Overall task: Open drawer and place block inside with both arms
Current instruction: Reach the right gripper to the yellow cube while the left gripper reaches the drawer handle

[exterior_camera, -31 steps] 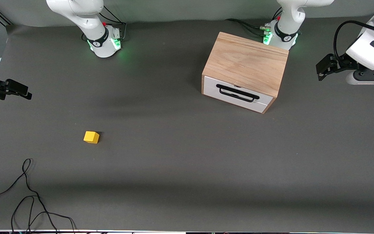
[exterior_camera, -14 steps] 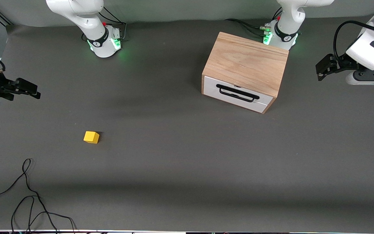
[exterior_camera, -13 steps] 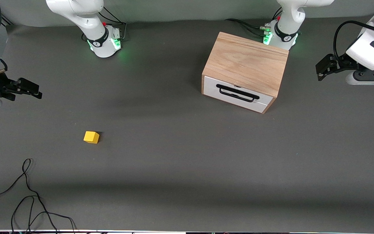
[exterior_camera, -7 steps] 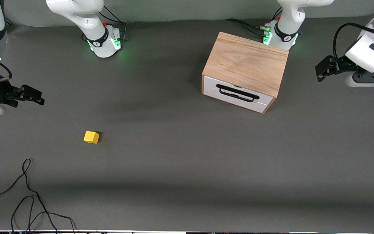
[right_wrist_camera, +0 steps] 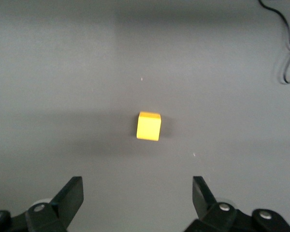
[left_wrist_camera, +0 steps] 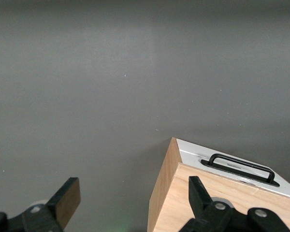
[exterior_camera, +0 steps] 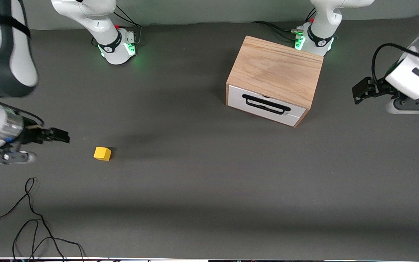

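Observation:
Next, my right gripper grabs the yellow block by its opposite sides, to place the block inside the drawer (exterior_camera: 266, 106).
The yellow block (exterior_camera: 102, 153) lies on the grey table toward the right arm's end; it also shows in the right wrist view (right_wrist_camera: 149, 126). My right gripper (exterior_camera: 62, 138) is open and empty, up in the air beside the block, short of it. The oak box (exterior_camera: 276, 69) stands by the left arm's base with its white drawer (exterior_camera: 266, 106) shut and its black bar handle (exterior_camera: 266, 104) facing the front camera. The box (left_wrist_camera: 222, 198) and handle (left_wrist_camera: 241, 166) show in the left wrist view. My left gripper (exterior_camera: 359, 91) is open and empty, in the air beside the box.
A loose black cable (exterior_camera: 31, 222) lies on the table nearer the front camera than the block, at the right arm's end; it also shows in the right wrist view (right_wrist_camera: 285, 43). The two green-lit arm bases (exterior_camera: 116, 45) stand along the table's back edge.
My right gripper has swung in toward the block and come lower in the front view. My left gripper has shifted slightly toward the front camera. Block and box have not moved.

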### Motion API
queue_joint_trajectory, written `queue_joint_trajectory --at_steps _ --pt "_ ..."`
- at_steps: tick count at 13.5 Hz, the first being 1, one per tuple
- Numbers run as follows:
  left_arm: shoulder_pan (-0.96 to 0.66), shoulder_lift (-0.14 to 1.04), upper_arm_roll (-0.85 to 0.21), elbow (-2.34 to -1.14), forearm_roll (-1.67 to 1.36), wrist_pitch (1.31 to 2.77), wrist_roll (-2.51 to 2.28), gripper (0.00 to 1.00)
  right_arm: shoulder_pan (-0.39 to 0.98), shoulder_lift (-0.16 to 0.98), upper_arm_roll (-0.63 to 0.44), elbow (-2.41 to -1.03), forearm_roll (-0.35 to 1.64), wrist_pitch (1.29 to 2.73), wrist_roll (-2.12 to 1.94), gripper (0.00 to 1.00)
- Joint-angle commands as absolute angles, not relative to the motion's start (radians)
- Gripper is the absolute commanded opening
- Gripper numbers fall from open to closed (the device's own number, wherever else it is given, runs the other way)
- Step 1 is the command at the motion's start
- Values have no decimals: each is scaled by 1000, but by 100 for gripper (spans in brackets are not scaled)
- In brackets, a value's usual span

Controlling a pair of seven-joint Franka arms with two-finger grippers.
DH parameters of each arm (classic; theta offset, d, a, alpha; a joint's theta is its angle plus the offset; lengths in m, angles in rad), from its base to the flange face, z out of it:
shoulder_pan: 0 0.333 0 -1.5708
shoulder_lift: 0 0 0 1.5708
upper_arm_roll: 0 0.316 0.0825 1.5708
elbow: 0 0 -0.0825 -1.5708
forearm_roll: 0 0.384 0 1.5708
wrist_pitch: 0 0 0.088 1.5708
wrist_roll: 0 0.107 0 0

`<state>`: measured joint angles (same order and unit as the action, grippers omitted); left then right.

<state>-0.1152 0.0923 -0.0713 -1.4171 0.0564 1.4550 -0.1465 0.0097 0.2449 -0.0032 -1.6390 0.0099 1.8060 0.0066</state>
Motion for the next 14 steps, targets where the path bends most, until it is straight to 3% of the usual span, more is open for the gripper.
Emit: queue_joint_trajectory --at_steps 1,9,14 --pt "-133 155 -60 -1384 -24 1456 -336 100 18 232 -5 -1814 18 2022 32 100" --pt "-325 253 -64 -1416 -86 1502 -1260 100 18 357 -6 -2097 28 2514 71 100" --pt "-409 290 -64 -1485 -37 1549 -1458 100 20 448 -6 -2117 55 2626 71 100"
